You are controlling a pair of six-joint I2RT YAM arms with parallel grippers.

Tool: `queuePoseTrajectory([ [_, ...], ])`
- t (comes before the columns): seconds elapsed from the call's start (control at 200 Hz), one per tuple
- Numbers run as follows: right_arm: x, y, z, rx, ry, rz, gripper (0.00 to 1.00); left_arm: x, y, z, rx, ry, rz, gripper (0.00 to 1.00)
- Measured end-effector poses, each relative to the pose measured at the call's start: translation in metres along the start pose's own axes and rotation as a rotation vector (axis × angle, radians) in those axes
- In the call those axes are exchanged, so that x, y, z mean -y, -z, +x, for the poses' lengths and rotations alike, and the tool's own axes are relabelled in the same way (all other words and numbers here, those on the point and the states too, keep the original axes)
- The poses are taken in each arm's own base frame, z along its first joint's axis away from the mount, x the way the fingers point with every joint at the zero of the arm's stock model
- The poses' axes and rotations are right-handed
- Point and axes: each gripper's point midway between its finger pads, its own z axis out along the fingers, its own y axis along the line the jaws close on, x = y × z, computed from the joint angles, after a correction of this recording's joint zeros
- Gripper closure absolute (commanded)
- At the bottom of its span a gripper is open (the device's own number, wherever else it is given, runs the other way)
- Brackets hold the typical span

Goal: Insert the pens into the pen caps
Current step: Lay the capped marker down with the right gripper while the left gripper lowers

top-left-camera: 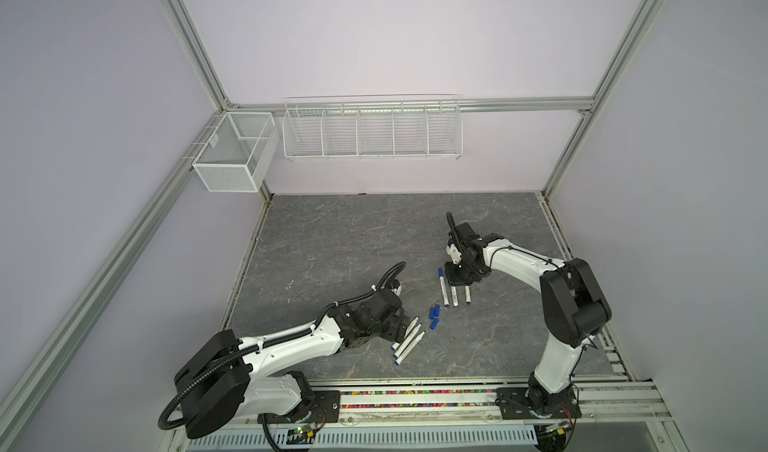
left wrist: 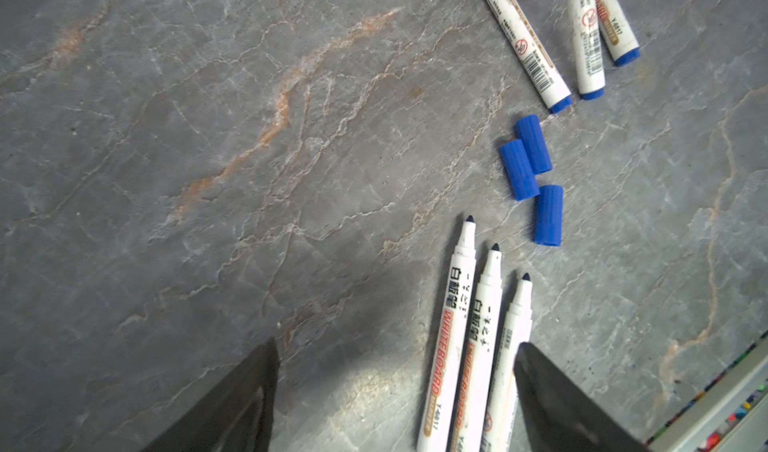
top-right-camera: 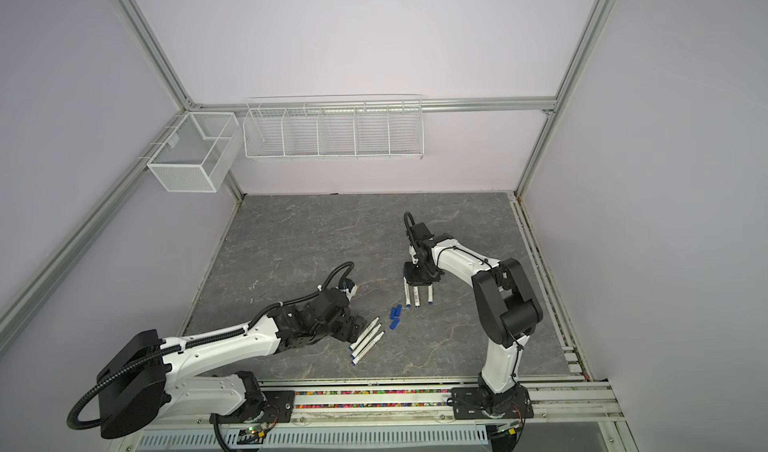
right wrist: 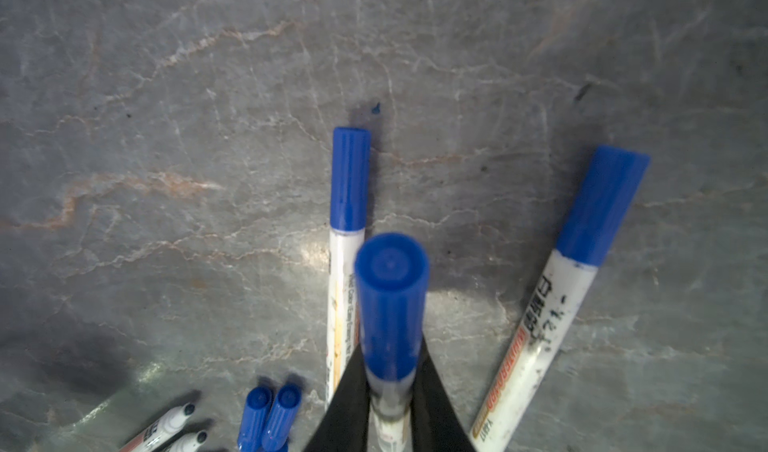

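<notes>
My left gripper is yet to reach an uncapped pen. It needs to grab the pen by its body, so the pen's dark tip stays free to go into a pen cap.
Three uncapped pens (top-left-camera: 409,340) (left wrist: 478,329) lie side by side, dark tips bare. My left gripper (top-left-camera: 401,333) (left wrist: 397,344) is open low over them, and they lie between its fingers, close to one of them. Three loose blue pen caps (top-left-camera: 434,315) (left wrist: 527,157) lie just beyond those tips. My right gripper (top-left-camera: 459,279) (right wrist: 390,360) is shut on the barrel of a capped pen (right wrist: 390,304). Two more capped pens (right wrist: 347,221) (right wrist: 577,263) lie on either side of it. In both top views this group (top-right-camera: 415,296) lies near the table's middle.
The grey stone-patterned table (top-left-camera: 353,242) carries everything. A white mesh box (top-left-camera: 232,151) hangs on the left wall and a white wire rack (top-left-camera: 372,128) on the back wall. A rail (top-left-camera: 415,400) with coloured bits runs along the front edge.
</notes>
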Motion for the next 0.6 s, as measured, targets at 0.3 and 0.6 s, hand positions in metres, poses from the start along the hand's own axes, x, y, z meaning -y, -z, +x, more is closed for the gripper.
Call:
queuePoseTrajectory([
  [0.3,0.0,0.0,-0.003,0.021,-0.009,-0.002,0.67,0.004,-0.008,0.016,-0.069,-0.025,0.003,0.19],
  [0.6,-0.011,0.058,-0.009,0.195,-0.009,-0.07,0.67,0.01,-0.015,0.021,-0.112,-0.042,0.007,0.3],
])
